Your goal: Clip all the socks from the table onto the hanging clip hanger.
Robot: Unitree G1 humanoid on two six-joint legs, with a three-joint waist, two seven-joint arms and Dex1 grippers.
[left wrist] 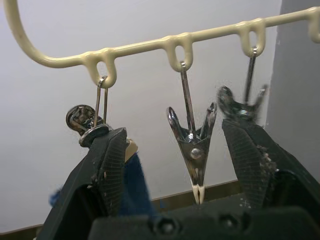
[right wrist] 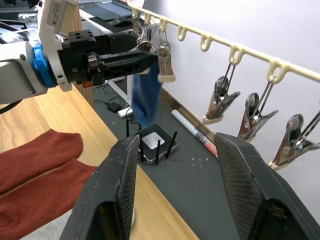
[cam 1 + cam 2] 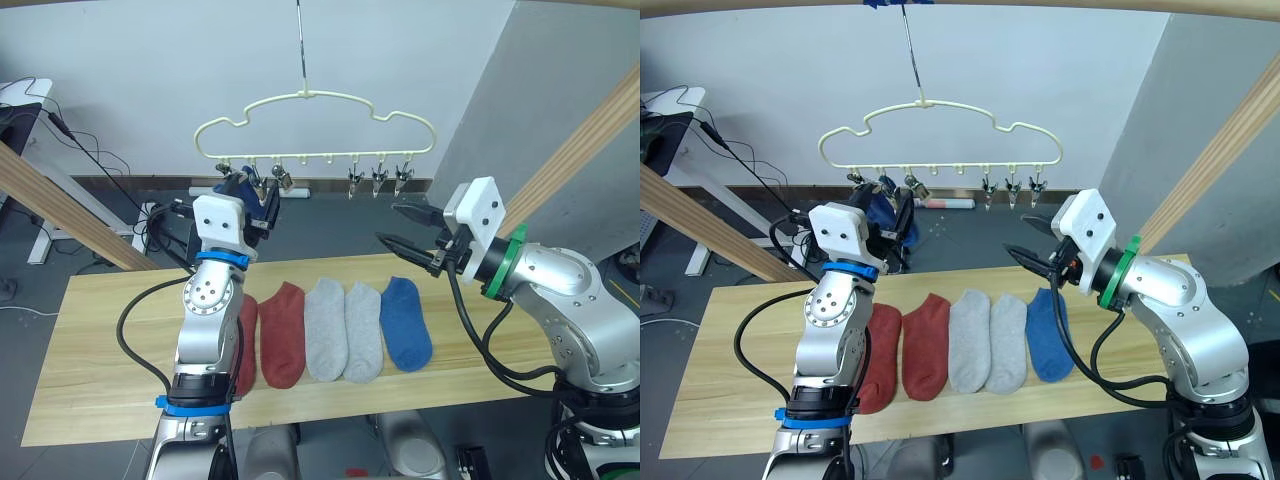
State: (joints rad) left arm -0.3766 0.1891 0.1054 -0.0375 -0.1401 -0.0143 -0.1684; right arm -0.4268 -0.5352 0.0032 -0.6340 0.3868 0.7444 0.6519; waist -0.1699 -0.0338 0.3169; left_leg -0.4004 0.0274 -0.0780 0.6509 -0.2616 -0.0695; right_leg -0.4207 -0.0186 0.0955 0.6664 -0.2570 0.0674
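Observation:
The blue sock should hang from a clip of the hanger (image 3: 315, 125), so the robot's right gripper should grab the sock by its cuff end (image 3: 400, 286) next.
Five socks lie in a row on the table (image 3: 100, 340): two rust-red socks (image 3: 282, 335), two light grey socks (image 3: 325, 343) and a blue sock (image 3: 405, 323). The left-most red one is partly behind my left arm. The pale-yellow clip hanger (image 3: 315, 125) hangs above and behind them. A second blue sock (image 2: 146, 95) dangles at its left clips. My left gripper (image 1: 175, 131) is raised there, open, with a metal clip (image 1: 192, 145) between its fingers and the blue cloth by one finger. My right gripper (image 3: 388, 224) hovers open above the table's right part, below the right-hand clips (image 3: 378, 178).
Thick wooden poles slant down at the left (image 3: 60, 205) and right (image 3: 585, 140). Behind the table there is dark floor with cables, a small router (image 2: 155, 145) and a desk at the far left (image 3: 20, 110).

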